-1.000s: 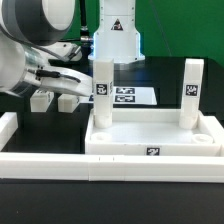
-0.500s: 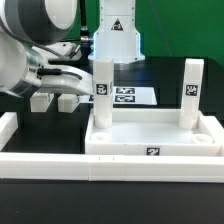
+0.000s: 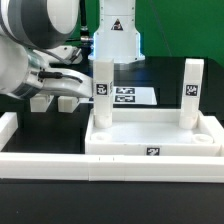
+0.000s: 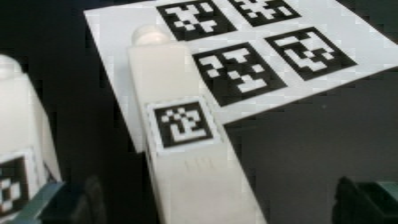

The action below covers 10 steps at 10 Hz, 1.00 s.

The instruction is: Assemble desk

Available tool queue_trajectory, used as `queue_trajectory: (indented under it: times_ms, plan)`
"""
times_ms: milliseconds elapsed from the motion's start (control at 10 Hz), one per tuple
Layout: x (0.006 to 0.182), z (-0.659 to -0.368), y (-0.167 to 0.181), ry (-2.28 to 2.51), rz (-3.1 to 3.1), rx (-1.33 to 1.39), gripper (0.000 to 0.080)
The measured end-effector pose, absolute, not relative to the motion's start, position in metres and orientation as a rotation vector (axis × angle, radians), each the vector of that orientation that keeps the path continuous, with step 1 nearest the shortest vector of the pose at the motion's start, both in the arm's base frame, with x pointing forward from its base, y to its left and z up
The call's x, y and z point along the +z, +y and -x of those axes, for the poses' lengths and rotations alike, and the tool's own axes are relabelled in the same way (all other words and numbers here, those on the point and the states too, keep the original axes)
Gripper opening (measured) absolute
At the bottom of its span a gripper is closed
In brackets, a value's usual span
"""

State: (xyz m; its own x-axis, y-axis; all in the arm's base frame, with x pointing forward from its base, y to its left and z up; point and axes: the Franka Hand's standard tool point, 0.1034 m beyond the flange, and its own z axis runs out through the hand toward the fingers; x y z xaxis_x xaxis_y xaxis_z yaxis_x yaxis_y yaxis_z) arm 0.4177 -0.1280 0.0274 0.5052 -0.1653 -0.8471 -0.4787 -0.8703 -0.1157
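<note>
I will add another leg to the desk slab next, so my gripper will grab the loose leg by its tagged side (image 4: 183, 125).
The white desk slab (image 3: 120, 148) lies on the table with two white tagged legs standing upright in its far corners, one on the exterior view's left (image 3: 101, 88) and one on its right (image 3: 191, 90). Two loose legs (image 3: 42, 100) (image 3: 66, 102) lie on the table left of the slab. My gripper (image 3: 62, 88) hangs just over them. In the wrist view the gripper (image 4: 214, 205) is open, with one lying leg (image 4: 178, 150) between its dark fingertips (image 4: 63, 205). The other loose leg (image 4: 22, 130) lies beside it.
The marker board (image 3: 130, 96) lies behind the slab and shows in the wrist view (image 4: 267, 50) past the leg's end. Long white rails run along the front (image 3: 60, 165) and left (image 3: 8, 125). The robot base (image 3: 117, 35) stands at the back.
My arm has shifted only very slightly, down toward the loose legs. The slab and the upright legs have not moved.
</note>
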Motion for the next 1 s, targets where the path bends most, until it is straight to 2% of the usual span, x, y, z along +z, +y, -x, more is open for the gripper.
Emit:
queue_trajectory:
  times_ms: [300, 600, 1000]
  plan:
    - [0.025, -0.398, -0.121, 0.550, 2.380, 1.347, 0.0649]
    - [0.024, -0.393, -0.121, 0.555, 2.364, 1.362, 0.0649]
    - [0.021, -0.388, -0.120, 0.561, 2.252, 1.515, 0.0649]
